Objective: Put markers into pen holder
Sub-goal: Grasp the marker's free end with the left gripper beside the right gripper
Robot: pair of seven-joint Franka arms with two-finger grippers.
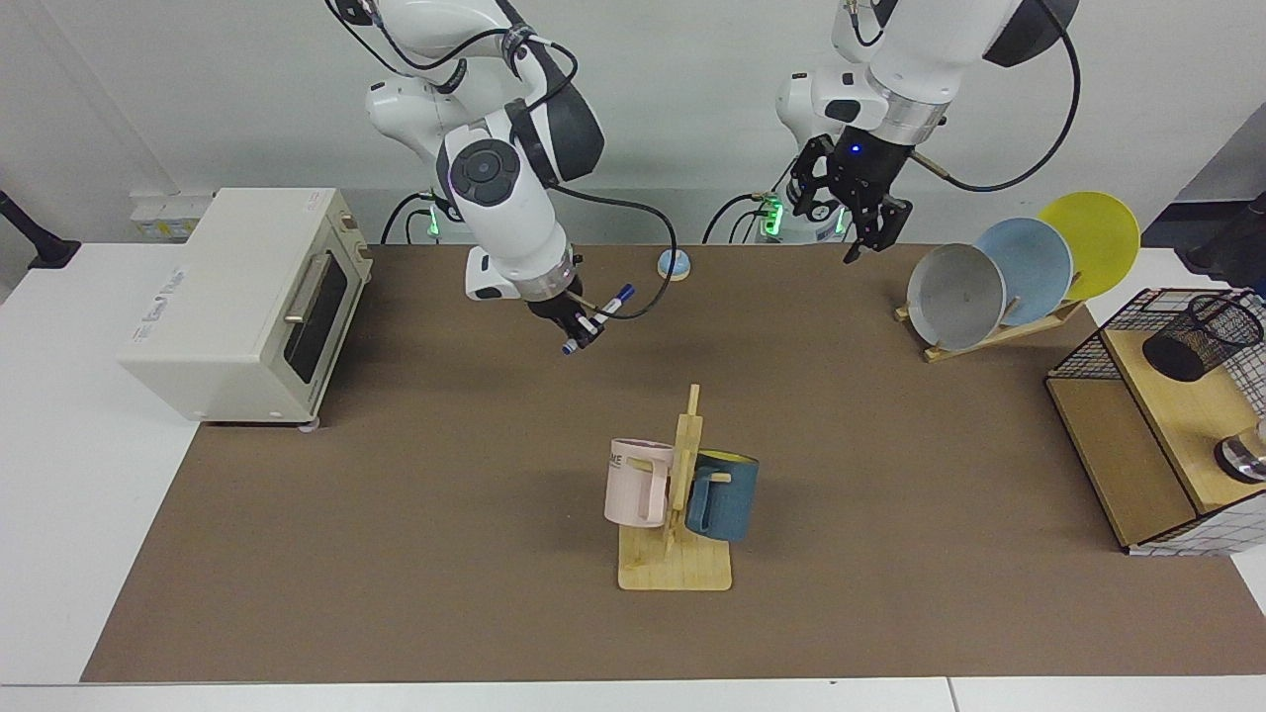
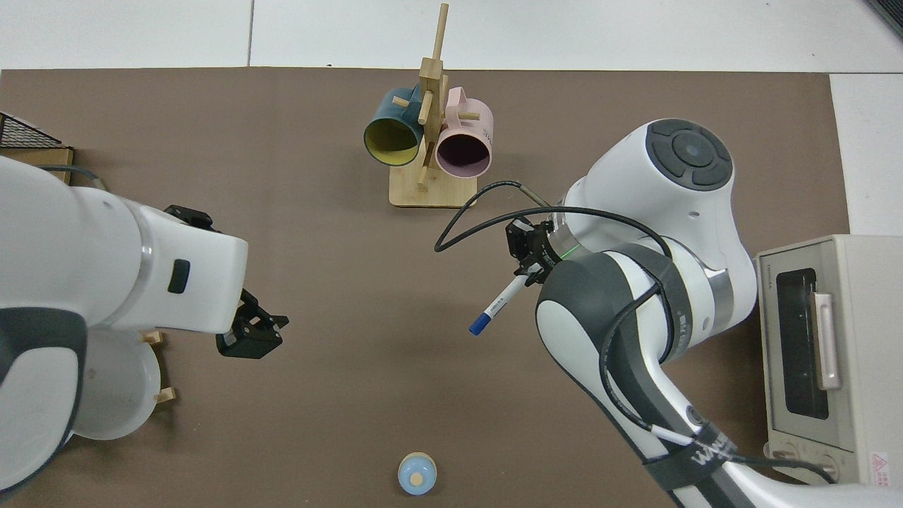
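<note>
The left gripper takes hold of the marker by its blue end with the cap (image 1: 625,292) next, to put the marker into the pen holder (image 1: 1199,336).
My right gripper (image 1: 582,324) hangs above the mat, left of the table's middle in the facing view, shut on the marker (image 1: 597,316). The marker (image 2: 497,305) is white-barrelled with blue ends and is held slanted, its blue cap sticking out past the fingers. My left gripper (image 1: 870,232) hovers open and holds nothing near the back edge, left of the plate rack; from above, the left gripper (image 2: 252,336) shows beside the white forearm. The pen holder (image 1: 1199,336), a black mesh cup, sits on top of the wood-and-wire shelf (image 1: 1118,450) at the far right, out of the top view.
A mug rack (image 1: 675,569) with a pink mug (image 1: 637,483) and a blue mug (image 1: 724,494) stands mid-table. Plates lean in a rack (image 1: 994,331) at back right. A toaster oven (image 1: 247,297) stands at the left. A small blue bell (image 1: 674,264) sits by the back edge.
</note>
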